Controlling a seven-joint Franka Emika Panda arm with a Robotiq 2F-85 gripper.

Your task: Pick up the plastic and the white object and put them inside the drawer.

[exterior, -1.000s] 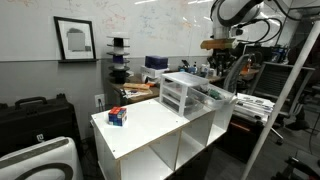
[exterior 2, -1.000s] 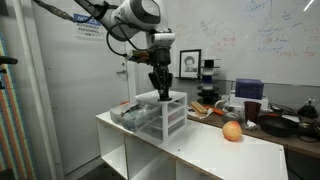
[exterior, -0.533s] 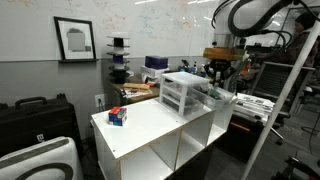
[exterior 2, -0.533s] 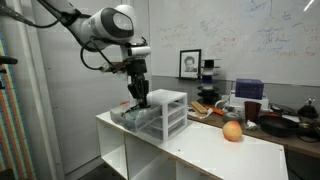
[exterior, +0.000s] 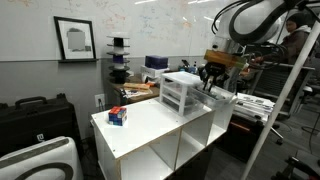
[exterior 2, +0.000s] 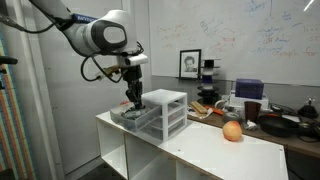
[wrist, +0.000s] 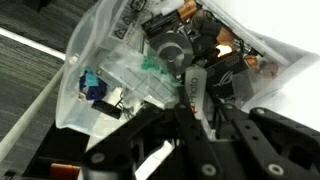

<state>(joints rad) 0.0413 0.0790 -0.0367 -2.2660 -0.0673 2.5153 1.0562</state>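
Note:
The white object (wrist: 196, 86) hangs inside the rim of the open drawer, over small items, and would settle inside if released, so the robot's gripper needs to open.
The small drawer unit (exterior: 180, 92) of translucent whitish drawers stands on the white cabinet in both exterior views (exterior 2: 167, 110). One drawer (exterior 2: 133, 117) is pulled out toward the arm. My gripper (exterior 2: 134, 101) hangs just above this open drawer, fingers pointing down, as the exterior view (exterior: 209, 82) also shows. In the wrist view the fingers (wrist: 198, 95) are almost together, with a thin pale piece, seemingly the white object (wrist: 196, 110), between them. Below lies the open drawer (wrist: 75, 60), holding crumpled clear plastic (wrist: 135, 70) and small blue, green and black items.
The white open-front shelf cabinet (exterior: 150, 128) carries a small red and blue Rubik's cube (exterior: 118, 116) near one end. A peach (exterior 2: 232, 131) lies on its top (exterior 2: 200, 148). Cluttered benches, a black case (exterior: 30, 112) and metal framing (exterior: 285, 100) surround it.
The arm has swung from above the drawer unit's top to over the pulled-out drawer and come lower. The gripper stays closed throughout.

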